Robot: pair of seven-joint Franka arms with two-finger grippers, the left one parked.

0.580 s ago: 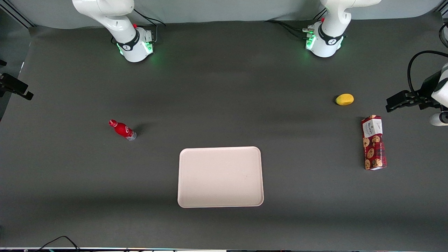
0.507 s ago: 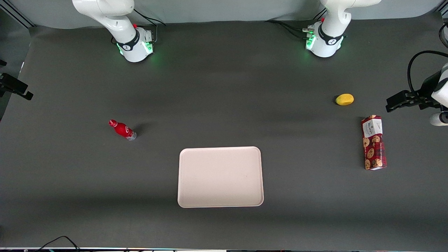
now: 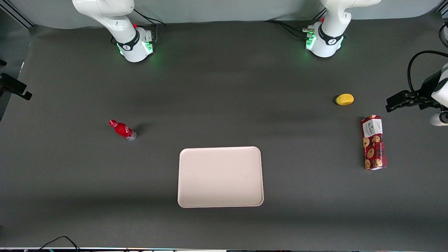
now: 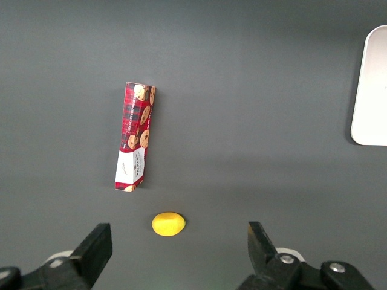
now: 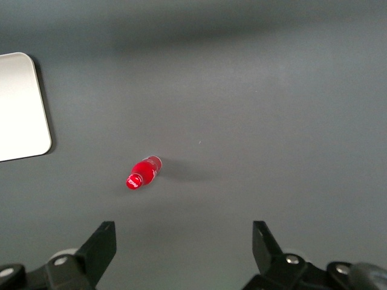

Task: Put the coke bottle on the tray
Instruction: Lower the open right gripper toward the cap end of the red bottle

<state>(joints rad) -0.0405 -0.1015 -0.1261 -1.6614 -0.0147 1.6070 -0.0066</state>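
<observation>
I next need to place the bottle on the tray (image 3: 220, 176), so my gripper needs to grab the coke bottle by its red cap (image 3: 112, 123).
The coke bottle (image 3: 122, 129), small and red with a red cap and a clear base, stands upright on the dark table toward the working arm's end. The right wrist view looks down on the coke bottle (image 5: 144, 172), which is apart from my gripper (image 5: 184, 232). The gripper is open, with nothing between its fingers, and hangs well above the table. In the front view my gripper (image 3: 21, 91) only shows at the frame's edge. The pale cream-pink tray (image 3: 220, 176) lies bare in the middle, nearer the front camera than the bottle; two corners of the tray (image 5: 21, 109) show in the wrist view.
A red cookie box (image 3: 373, 142) lies flat toward the parked arm's end of the table. A yellow lemon-like fruit (image 3: 344, 99) sits just farther from the front camera than the box. Both arm bases stand at the table's back edge.
My gripper has shifted very slightly at the edge of the front view. The bottle, tray, box and fruit have not moved.
</observation>
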